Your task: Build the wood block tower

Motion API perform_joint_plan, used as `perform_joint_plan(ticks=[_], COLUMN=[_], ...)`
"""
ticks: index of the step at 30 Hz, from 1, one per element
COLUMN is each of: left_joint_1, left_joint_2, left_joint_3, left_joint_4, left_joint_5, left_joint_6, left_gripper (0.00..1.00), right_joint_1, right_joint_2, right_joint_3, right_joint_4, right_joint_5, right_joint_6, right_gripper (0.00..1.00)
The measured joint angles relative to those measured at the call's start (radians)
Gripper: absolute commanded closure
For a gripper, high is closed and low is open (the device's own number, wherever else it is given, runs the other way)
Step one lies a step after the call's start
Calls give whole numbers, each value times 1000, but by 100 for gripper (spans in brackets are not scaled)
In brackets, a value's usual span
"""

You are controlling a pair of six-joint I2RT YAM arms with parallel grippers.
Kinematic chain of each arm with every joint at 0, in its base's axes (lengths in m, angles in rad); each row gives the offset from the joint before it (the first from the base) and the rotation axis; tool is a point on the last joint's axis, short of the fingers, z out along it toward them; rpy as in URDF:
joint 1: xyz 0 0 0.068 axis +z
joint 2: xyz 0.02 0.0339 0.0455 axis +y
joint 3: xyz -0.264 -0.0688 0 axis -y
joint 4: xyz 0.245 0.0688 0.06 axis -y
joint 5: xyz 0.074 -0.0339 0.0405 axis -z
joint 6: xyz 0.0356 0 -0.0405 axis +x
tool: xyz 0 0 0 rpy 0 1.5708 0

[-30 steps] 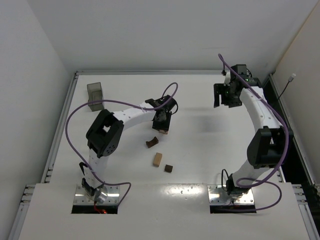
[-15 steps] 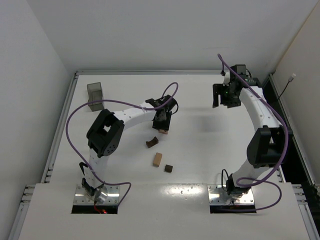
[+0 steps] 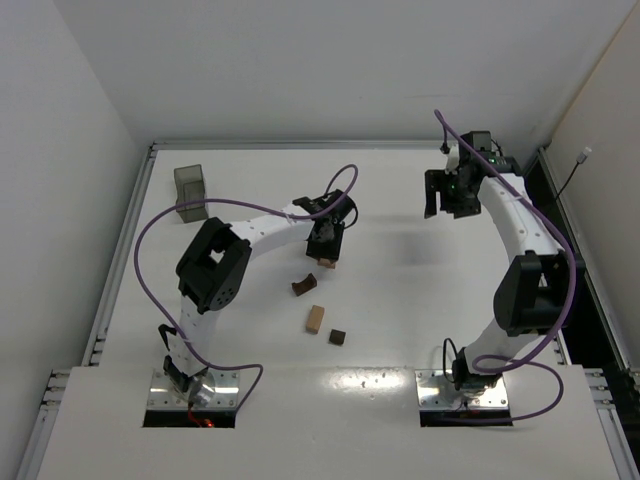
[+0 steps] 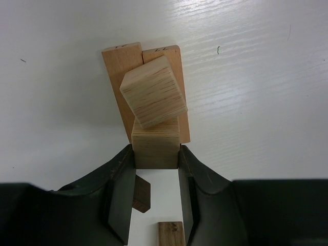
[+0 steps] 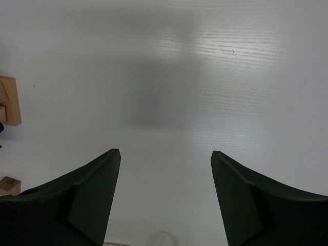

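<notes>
The held tan cube [image 4: 156, 150] is square and level across the bars' near end [image 4: 185, 134], so my left gripper needs to open its fingers.
The wood block tower [image 4: 154, 92] is two tan bars lying side by side with a tilted tan cube on them. My left gripper [image 4: 156, 154] is shut on a second tan cube [image 4: 156, 148] at the bars' near end, against the tilted cube. In the top view the left gripper [image 3: 325, 245] stands over the stack [image 3: 326, 263]. A dark arch piece [image 3: 303, 286], a tan bar [image 3: 316, 318] and a dark cube [image 3: 337, 337] lie loose in front. My right gripper [image 3: 445, 195] is open and empty, far to the right; it also shows in the right wrist view [image 5: 165, 154].
A translucent grey bin [image 3: 190, 190] stands at the back left. The table's raised rim [image 3: 150, 200] runs along the left side. The stack's bars [image 5: 9, 100] show at the left edge of the right wrist view, with a loose block [image 5: 7, 185] below.
The right gripper has drifted slightly left. The left gripper and the blocks have not visibly moved.
</notes>
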Motion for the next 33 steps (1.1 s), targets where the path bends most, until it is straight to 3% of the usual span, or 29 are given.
perform_joint_plan(ticks=[10, 12, 24, 33], left_joint_1=[0, 0, -1, -1], left_joint_2=[7, 8, 8, 31], left_joint_3=[2, 2, 4, 128], left_joint_4=[1, 0, 11, 6], left_joint_5=[0, 0, -53, -76], left_joint_6=[3, -1, -1, 6], left_gripper=[46, 42, 42, 46], right_joint_1=[0, 0, 0, 0], right_joint_2=[0, 0, 0, 0], right_joint_3=[-5, -5, -24, -31], right_joint_4=[0, 0, 3, 10], right_joint_5=[-11, -13, -29, -37], right_joint_6=[0, 0, 0, -1], right_gripper=[31, 31, 31, 31])
